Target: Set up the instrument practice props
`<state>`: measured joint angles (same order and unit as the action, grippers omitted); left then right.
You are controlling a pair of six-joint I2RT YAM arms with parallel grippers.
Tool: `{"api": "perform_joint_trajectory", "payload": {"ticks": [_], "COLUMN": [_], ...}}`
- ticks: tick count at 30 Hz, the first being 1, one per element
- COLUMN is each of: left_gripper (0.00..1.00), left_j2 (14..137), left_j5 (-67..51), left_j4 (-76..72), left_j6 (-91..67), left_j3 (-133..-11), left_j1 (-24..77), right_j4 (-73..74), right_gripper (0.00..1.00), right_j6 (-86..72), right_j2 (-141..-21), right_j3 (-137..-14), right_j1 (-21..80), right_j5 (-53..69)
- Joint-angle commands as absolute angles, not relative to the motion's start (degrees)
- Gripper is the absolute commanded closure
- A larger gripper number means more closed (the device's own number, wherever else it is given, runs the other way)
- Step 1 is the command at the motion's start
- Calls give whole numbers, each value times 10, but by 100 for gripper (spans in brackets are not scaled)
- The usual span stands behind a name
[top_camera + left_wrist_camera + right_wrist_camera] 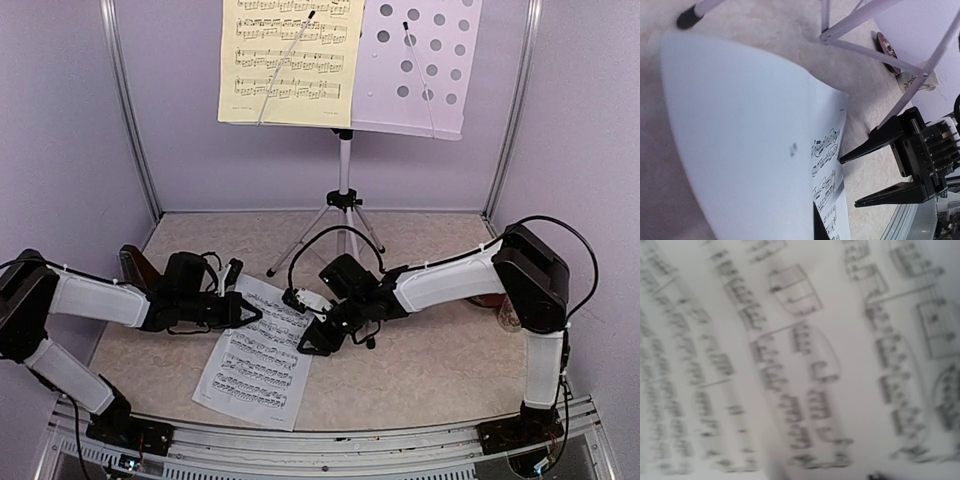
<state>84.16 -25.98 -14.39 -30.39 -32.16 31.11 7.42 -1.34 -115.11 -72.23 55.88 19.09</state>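
The white sheet should keep its printed middle free, so my right gripper should next grab the sheet by its uncovered side edge (306, 359).
The white music stand (344, 190) stands at the back, and the yellow sheet (290, 60) rests on the left of its perforated desk (420, 60). On the table lies the white sheet (255, 360). My left gripper (248, 313) is shut on its left edge, which curls up in front of the left wrist camera as a pale sheet (740, 140); one dark finger (823, 227) shows behind it. My right gripper (312, 340) is open at the sheet's right edge, its jaws (852, 181) apart. The right wrist view is filled with blurred music print (800, 360). The brown metronome (135, 265) sits behind my left arm.
A floral mug (508, 312) and a red dish (488, 298) sit at the right wall, partly hidden by my right arm. The stand's tripod legs (865, 47) spread over the middle back of the table. Lilac walls close in three sides.
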Motion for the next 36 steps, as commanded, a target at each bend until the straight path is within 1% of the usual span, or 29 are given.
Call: {"api": "perform_joint_trajectory", "payload": {"ticks": [1,6,10,11,15,18,24,28,31,33,36], "left_gripper": [100,100,100,100,100,100,100,100,100,100,99], "left_j2": [764,691,648,639,618,631,678,688,692,698,707], "left_j5": [-222,-200,-164,-163,-171,-161,-105,-108,-113,-121,-133], "left_j4": [-79,-1,95,106,113,115,136,135,131,127,123], "left_j6": [-230,-157,-76,-59,-7,21,62,71,77,84,92], "left_j3": [-358,-403,-458,-467,-488,-503,-535,-537,-540,-544,-551], "left_j1": [334,385,427,433,466,512,582,588,588,588,588], "right_j4": [26,32,75,86,133,154,204,242,268,285,291], "right_gripper": [38,26,21,19,16,14,16,16,15,19,32], "right_j6": [-16,3,24,31,61,71,101,121,130,141,147], "right_j2": [-1038,-940,-880,-870,-864,-869,-863,-841,-851,-869,-891], "right_j3": [-688,-673,-691,-695,-722,-743,-764,-763,-770,-778,-789], "right_j1": [557,545,540,540,540,541,550,552,561,575,590], "right_j5": [222,245,244,239,212,225,247,265,289,293,288]}}
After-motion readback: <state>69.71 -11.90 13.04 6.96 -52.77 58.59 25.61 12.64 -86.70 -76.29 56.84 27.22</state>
